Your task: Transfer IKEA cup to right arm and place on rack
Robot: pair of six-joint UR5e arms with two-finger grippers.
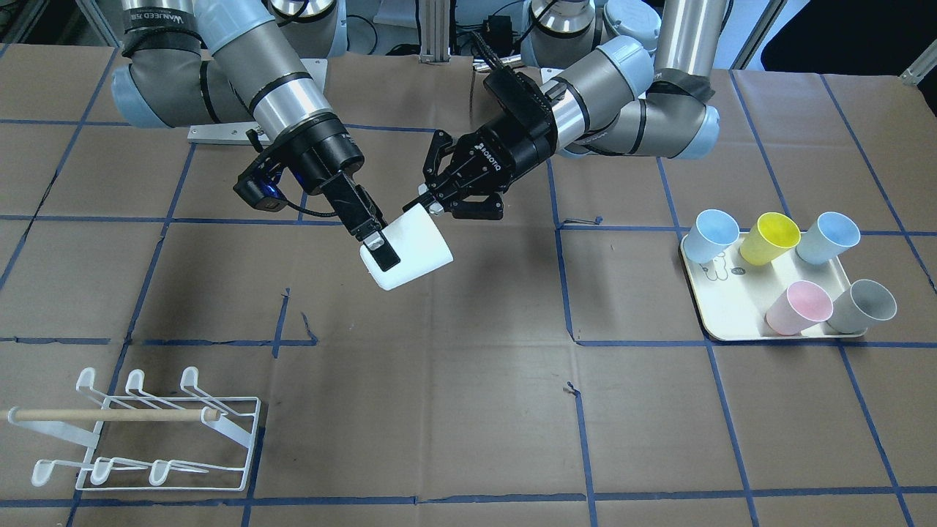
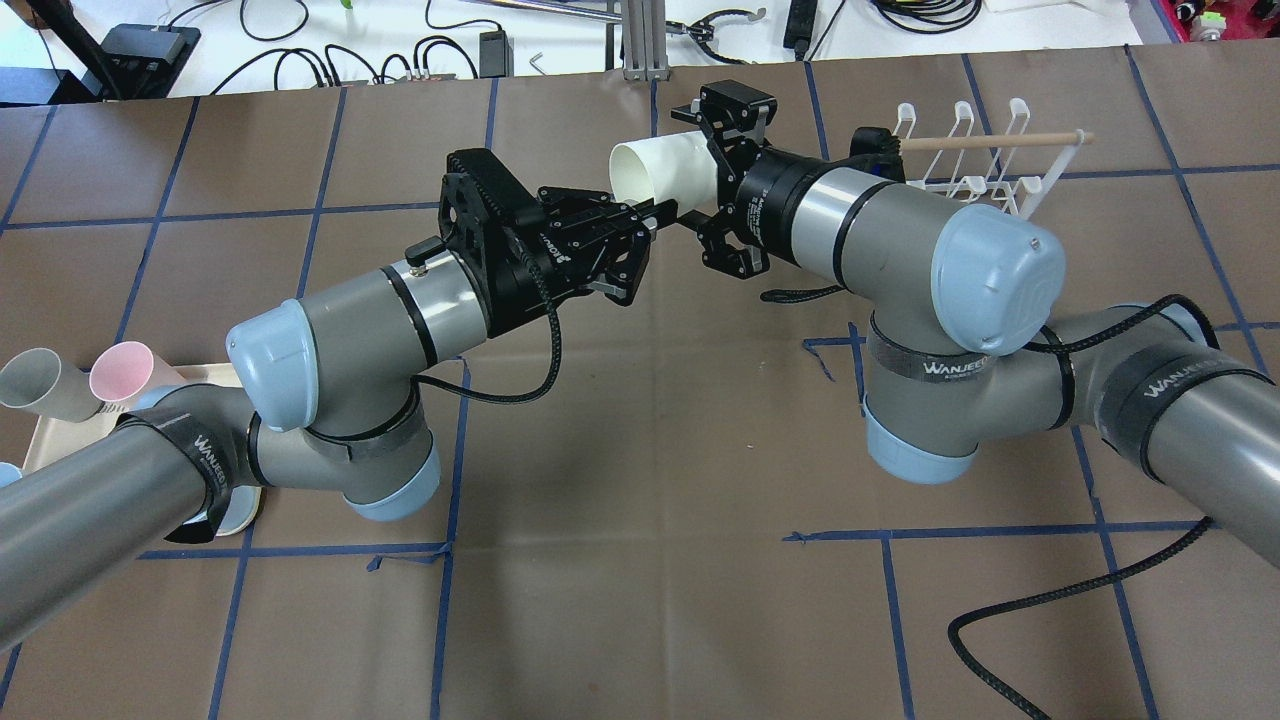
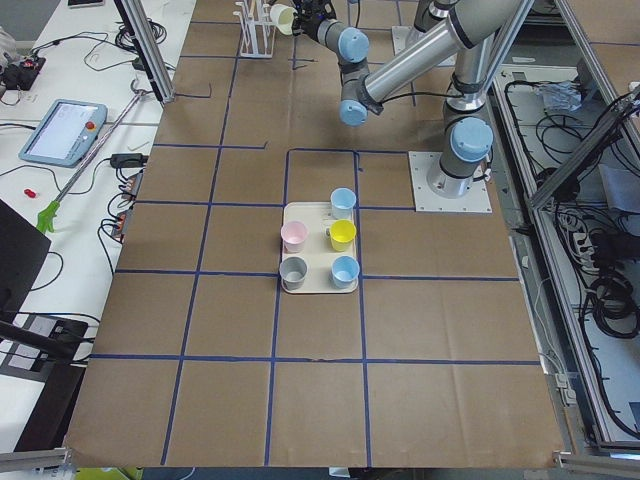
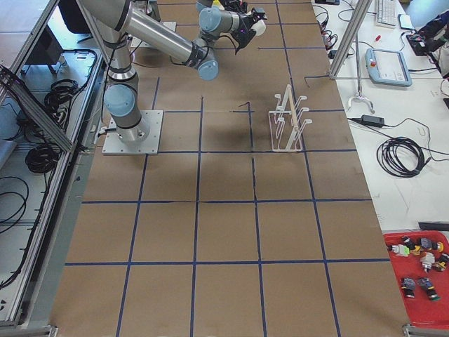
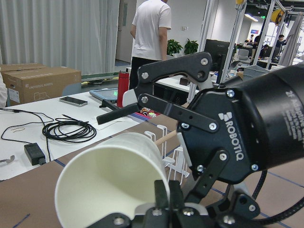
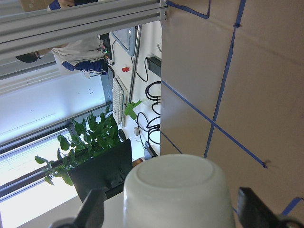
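I need to grab the white IKEA cup by its base end [image 1: 391,276] with my right gripper next, so that I can carry the cup to the rack [image 1: 139,432].
A white cup [image 1: 413,249] hangs tilted in the air above the middle of the table. My left gripper [image 1: 426,203] is shut on its rim, with one finger inside the mouth in the left wrist view [image 5: 161,192]. My right gripper [image 1: 392,252] is open, its fingers astride the cup's base end with a small gap, as the right wrist view shows [image 6: 179,190]. In the overhead view the cup [image 2: 660,165] lies between the two grippers. The white wire rack [image 1: 139,432] with its wooden dowel stands empty toward the table's far edge on my right side.
A cream tray [image 1: 732,318] on my left side holds several cups: two light blue, one yellow [image 1: 768,238], one pink, one grey. Blue tape lines cross the brown table cover. Cables lie beyond the table's far edge.
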